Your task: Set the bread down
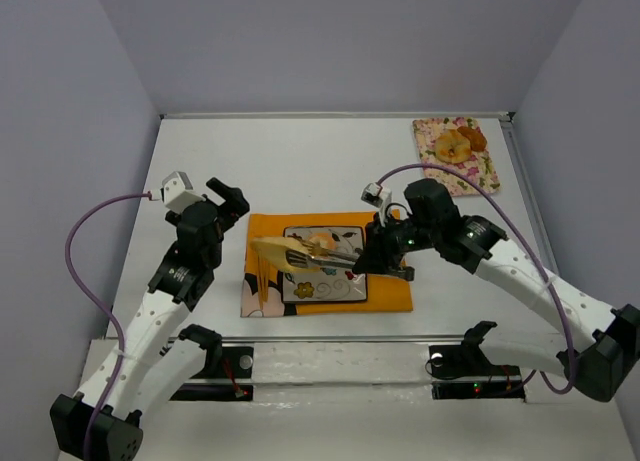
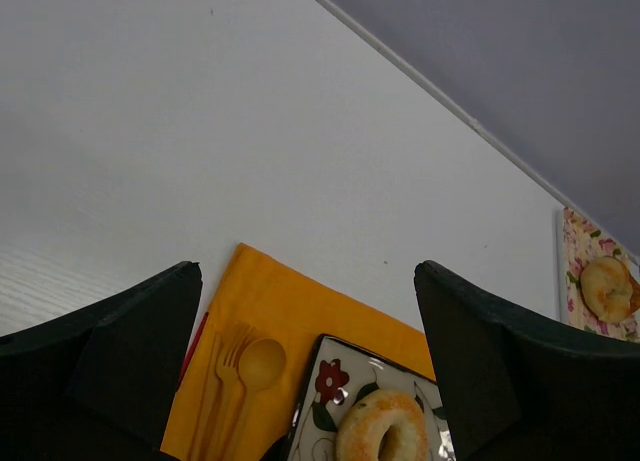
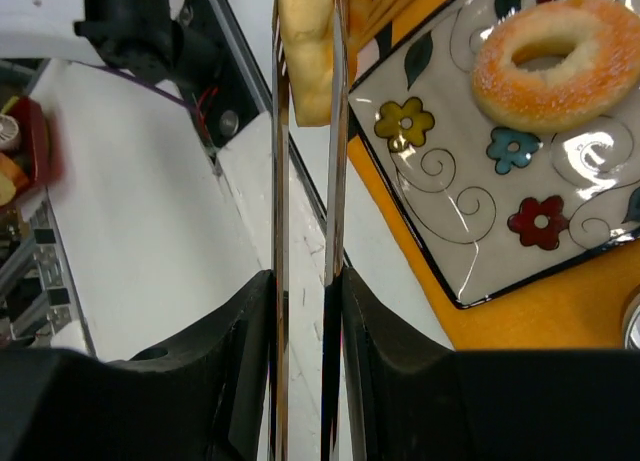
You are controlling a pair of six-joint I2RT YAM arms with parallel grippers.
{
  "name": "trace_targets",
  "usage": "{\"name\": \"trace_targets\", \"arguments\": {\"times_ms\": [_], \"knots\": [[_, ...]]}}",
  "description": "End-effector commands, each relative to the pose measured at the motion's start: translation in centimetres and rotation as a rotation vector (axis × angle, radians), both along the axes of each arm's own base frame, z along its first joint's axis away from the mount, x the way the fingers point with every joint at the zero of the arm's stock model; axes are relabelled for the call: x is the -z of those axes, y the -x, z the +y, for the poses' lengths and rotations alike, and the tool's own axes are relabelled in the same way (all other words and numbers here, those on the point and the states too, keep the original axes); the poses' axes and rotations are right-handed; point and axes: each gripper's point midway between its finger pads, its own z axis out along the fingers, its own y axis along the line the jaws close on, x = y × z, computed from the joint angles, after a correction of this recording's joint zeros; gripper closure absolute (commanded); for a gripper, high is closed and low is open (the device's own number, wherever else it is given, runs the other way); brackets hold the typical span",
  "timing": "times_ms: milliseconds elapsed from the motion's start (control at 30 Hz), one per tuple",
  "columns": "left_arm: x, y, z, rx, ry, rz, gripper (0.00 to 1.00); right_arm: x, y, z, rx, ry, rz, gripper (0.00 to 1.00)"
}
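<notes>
The bread [image 1: 272,251] is hanging high and partly past the plate's edge, and it would fall toward the wooden fork and spoon, so the robot's right gripper needs to lower it about 8 cm toward the plate before letting go.
My right gripper [image 1: 385,253] is shut on metal tongs [image 1: 330,256]. The tongs pinch a pale yellow piece of bread [image 1: 272,251] and hold it above the left side of a flowered plate [image 1: 330,289]. A ring-shaped bagel [image 1: 322,241] lies on the plate. In the right wrist view the tong arms [image 3: 280,181] run up from my gripper [image 3: 305,291] to the bread [image 3: 308,51], left of the plate [image 3: 470,211] and bagel [image 3: 555,56]. My left gripper [image 1: 228,203] is open and empty, left of the plate; its view [image 2: 308,321] shows the bagel [image 2: 385,431].
The plate sits on an orange napkin [image 1: 390,293] with a wooden fork and spoon [image 1: 262,289] at its left. A floral mat [image 1: 482,176] with more pastries [image 1: 455,146] lies at the back right. The table's front rail [image 1: 350,356] runs near the arm bases.
</notes>
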Motion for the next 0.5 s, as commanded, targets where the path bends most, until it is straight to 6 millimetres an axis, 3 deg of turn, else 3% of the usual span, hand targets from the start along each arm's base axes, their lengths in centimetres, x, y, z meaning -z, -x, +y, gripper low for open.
{"name": "trace_targets", "arguments": {"times_ms": [0,167,300,467], "knots": [[-3.0,-0.2,0.1,-0.019,0.05,-0.071,0.01,1.7,-0.3,0.7,-0.022,0.053,-0.024,0.83],[-3.1,-0.4,0.1,-0.023,0.044,-0.067,0.01,4.5,0.3,0.8,-0.071,0.104,0.054,0.83],[-3.0,-0.7,0.0,-0.019,0.039,-0.059,0.01,7.0,-0.5,0.0,-0.014,0.201,0.088,0.79],[-2.8,-0.8,-0.1,-0.017,0.027,-0.049,0.01,8.3,-0.9,-0.3,0.018,0.249,0.113,0.72]]}}
